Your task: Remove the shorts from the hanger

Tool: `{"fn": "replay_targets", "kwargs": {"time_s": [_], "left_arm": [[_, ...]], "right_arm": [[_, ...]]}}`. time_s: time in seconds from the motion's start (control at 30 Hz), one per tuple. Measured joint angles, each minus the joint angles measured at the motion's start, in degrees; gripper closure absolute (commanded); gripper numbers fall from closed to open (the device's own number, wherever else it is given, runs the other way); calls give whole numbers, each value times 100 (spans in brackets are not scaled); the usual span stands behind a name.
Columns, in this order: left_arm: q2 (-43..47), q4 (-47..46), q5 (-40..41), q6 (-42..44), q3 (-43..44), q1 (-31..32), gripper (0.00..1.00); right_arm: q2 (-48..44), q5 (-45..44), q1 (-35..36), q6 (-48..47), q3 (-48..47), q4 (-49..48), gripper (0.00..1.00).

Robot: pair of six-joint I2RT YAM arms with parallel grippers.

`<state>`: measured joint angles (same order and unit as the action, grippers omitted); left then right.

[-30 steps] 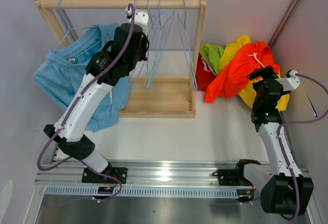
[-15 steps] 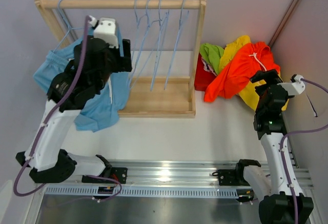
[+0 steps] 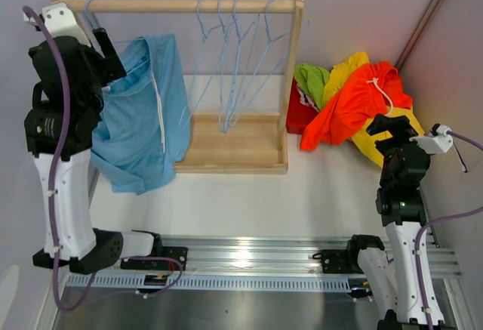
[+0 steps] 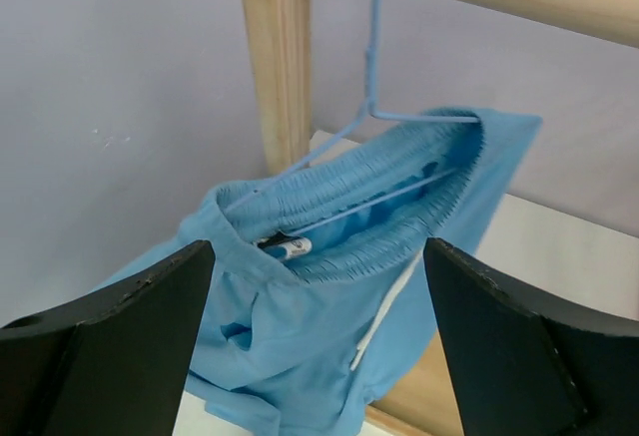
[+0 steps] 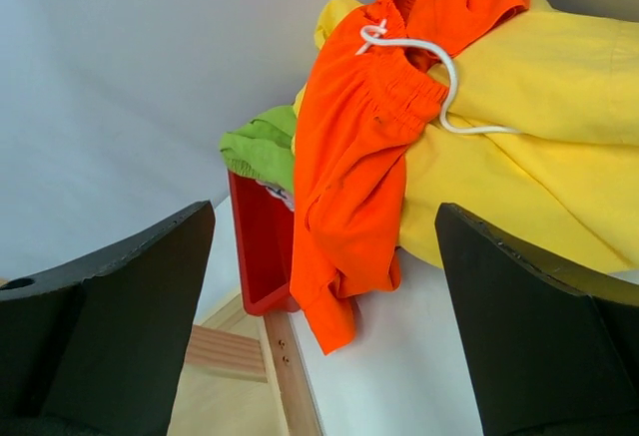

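Note:
The blue hanger has its hook and the waistband to keep free for removing the shorts, so my left gripper should next grab the hanger by its bare arm below the hook (image 4: 341, 136).
Light blue shorts (image 3: 143, 118) hang by their waistband on a blue hanger (image 4: 374, 67) at the left end of the wooden rail (image 3: 181, 4). My left gripper (image 3: 106, 62) is at the far left, level with the waistband. Its jaws are open, and the left wrist view shows the shorts (image 4: 339, 286) beyond the gripper (image 4: 318, 251), untouched. My right gripper (image 3: 385, 126) is open and empty, just in front of a pile of orange-red shorts (image 5: 349, 157), yellow shorts (image 5: 539, 137) and lime green shorts (image 5: 262, 147).
Several empty blue hangers (image 3: 234, 58) hang on the middle and right of the rail. The rack's wooden base tray (image 3: 234, 145) lies below them. A red bin (image 3: 298, 115) sits under the pile, beside the rack's right post (image 3: 294, 58).
My left arm swung from the rack's middle to the far left and its gripper opened. The blue shorts hang as before. My right arm drew back slightly from the pile.

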<state>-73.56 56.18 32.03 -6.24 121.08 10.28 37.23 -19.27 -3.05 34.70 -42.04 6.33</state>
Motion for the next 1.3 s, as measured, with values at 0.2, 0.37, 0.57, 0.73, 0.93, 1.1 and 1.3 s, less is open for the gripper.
{"fn": "replay_targets", "kwargs": {"time_s": [0.2, 0.37, 0.57, 0.73, 0.93, 1.1, 1.3], "left_arm": [[-826, 79, -557, -131, 262, -1095, 13], [-1475, 179, -984, -192, 518, -1676, 14], [-1558, 109, -1263, -188, 514, -1725, 20], [-1687, 70, -1438, -195, 551, -1751, 21], [-1884, 68, -1676, -201, 695, -1843, 31], [-1818, -105, -1923, -216, 461, -2006, 57], [-903, -839, -2492, -367, -1084, -2039, 87]], "right_arm": [[-417, 284, 28, -44, 155, 271, 1], [-621, 619, 74, -42, 170, 470, 1], [-769, 817, 181, -70, 264, 643, 2], [-848, 879, 223, -85, 264, 710, 2], [-890, 907, 258, -109, 219, 817, 2], [-859, 920, 258, -173, -48, 992, 3], [-968, 916, 258, -162, -138, 1064, 4]]}}
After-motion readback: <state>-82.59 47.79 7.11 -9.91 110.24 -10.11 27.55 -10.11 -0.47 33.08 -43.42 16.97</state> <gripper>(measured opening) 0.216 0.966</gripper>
